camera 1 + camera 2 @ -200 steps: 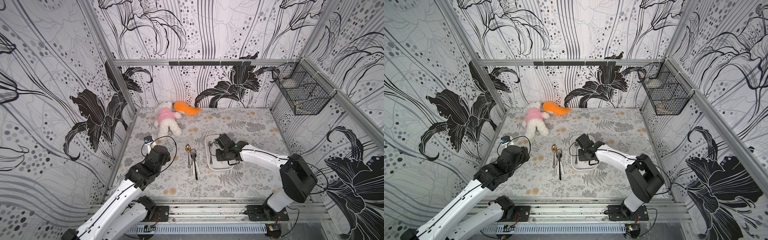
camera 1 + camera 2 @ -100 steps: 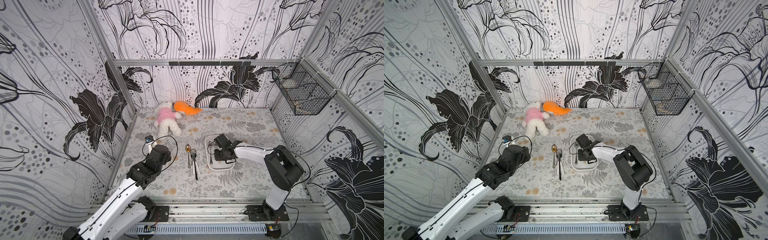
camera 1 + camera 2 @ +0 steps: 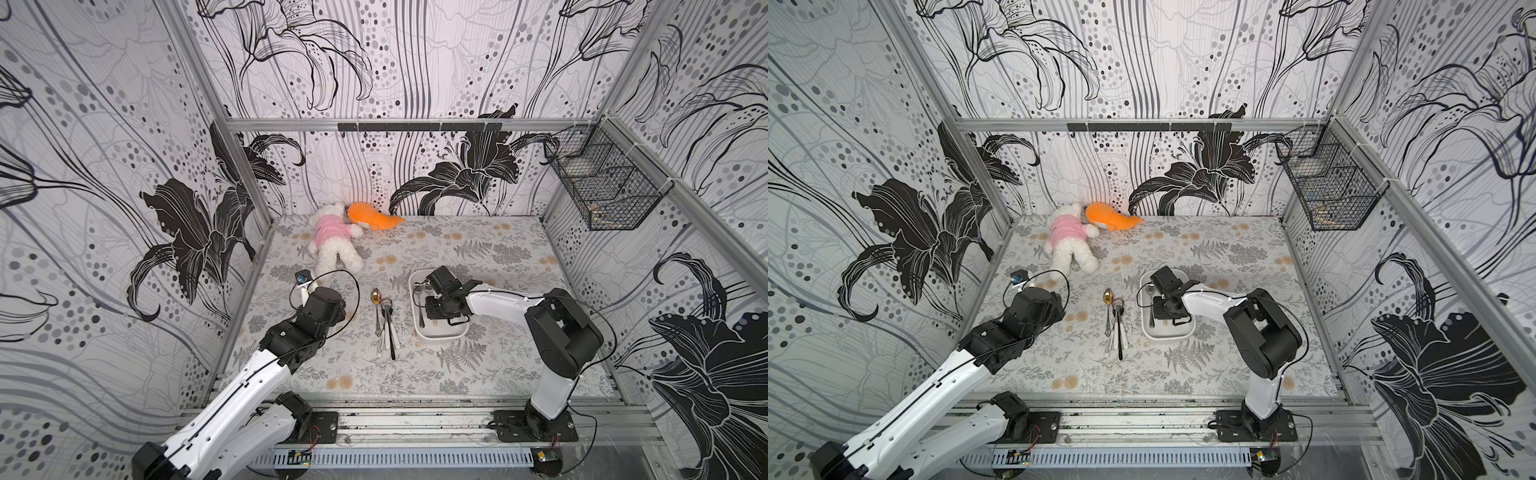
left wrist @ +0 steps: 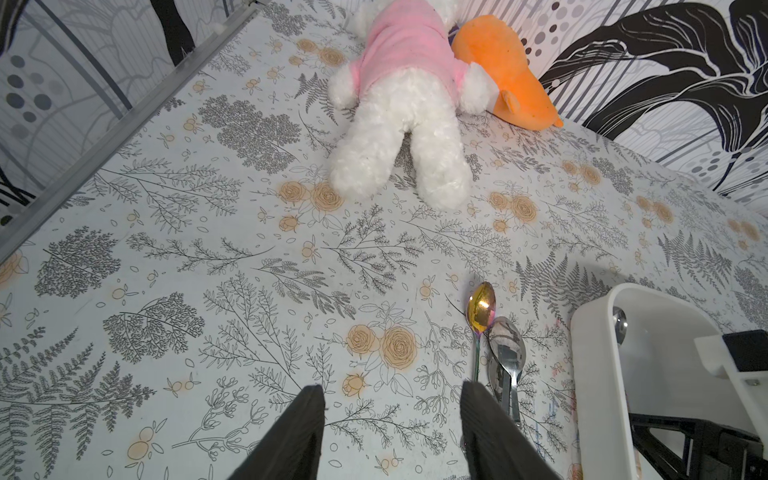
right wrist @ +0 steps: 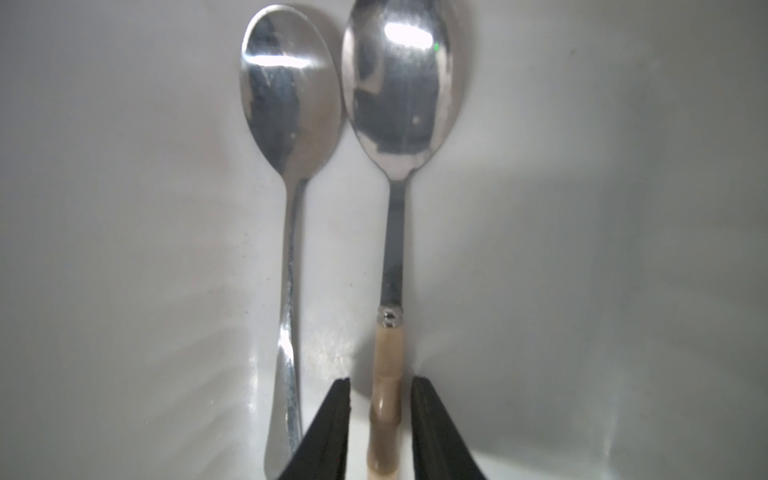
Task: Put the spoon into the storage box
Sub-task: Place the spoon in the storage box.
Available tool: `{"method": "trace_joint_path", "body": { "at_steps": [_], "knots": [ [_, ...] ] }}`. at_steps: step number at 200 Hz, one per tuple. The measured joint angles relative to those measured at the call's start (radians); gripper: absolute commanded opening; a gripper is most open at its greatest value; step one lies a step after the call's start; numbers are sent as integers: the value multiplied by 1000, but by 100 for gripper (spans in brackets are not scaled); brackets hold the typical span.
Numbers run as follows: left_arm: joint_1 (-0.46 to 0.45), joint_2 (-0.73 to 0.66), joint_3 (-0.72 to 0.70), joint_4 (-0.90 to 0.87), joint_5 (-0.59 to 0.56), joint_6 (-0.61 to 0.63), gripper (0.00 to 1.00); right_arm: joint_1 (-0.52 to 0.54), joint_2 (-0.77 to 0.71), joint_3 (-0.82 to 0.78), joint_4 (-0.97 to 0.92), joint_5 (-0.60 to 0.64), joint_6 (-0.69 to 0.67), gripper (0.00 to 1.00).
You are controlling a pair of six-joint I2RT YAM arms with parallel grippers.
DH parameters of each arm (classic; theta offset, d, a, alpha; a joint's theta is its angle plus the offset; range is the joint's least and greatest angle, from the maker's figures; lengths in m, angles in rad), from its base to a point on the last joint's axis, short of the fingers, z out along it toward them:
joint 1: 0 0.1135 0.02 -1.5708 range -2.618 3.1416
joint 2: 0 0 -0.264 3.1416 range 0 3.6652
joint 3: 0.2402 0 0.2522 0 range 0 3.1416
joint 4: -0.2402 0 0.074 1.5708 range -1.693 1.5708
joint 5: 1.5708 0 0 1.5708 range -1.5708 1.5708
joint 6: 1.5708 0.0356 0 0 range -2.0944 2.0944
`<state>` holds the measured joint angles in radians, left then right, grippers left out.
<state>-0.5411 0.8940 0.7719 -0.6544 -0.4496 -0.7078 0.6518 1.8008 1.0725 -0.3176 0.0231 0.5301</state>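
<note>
I will reach for the gold spoon with my left gripper and grab it across its handle. The spoon's bowl will stay free, so I can lay the spoon flat in the storage box (image 3: 440,335).
The white storage box (image 3: 440,335) sits right of centre on the table and also shows in the left wrist view (image 4: 594,332). Two spoons lie side by side on its floor: a beige-handled spoon (image 5: 401,83) and an all-steel spoon (image 5: 289,95). My right gripper (image 5: 380,384) is low inside the box, open, its fingers standing either side of the beige handle with a small gap on each side. Several more spoons (image 3: 384,316) lie on the table left of the box, a gold spoon (image 4: 481,307) among them. My left gripper (image 4: 388,388) hovers open and empty just left of them.
A white plush bear in a pink shirt (image 3: 334,241) and an orange plush (image 3: 372,216) lie at the back of the table. A black wire basket (image 3: 602,187) hangs on the right wall. Metal frame rails edge the table.
The right gripper's fingers have parted from the beige-handled spoon, which now lies in the box. The right arm's elbow has swung in toward the table. The left arm has barely moved.
</note>
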Motion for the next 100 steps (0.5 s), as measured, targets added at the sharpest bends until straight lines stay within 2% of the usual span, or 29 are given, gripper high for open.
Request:
{"method": "trace_joint_path", "body": {
  "at_steps": [26,54,100],
  "knots": [
    [-17,109,-6,67,33,-17,56,0,-39,0,-6,11,-24,37],
    [-87,294,2,125,46,-27,55,-4,-170,-22,28,62,-66,38],
    [-121,603,82,196,85,-30,50,-50,-369,-182,174,195,-111,38]
  ]
}}
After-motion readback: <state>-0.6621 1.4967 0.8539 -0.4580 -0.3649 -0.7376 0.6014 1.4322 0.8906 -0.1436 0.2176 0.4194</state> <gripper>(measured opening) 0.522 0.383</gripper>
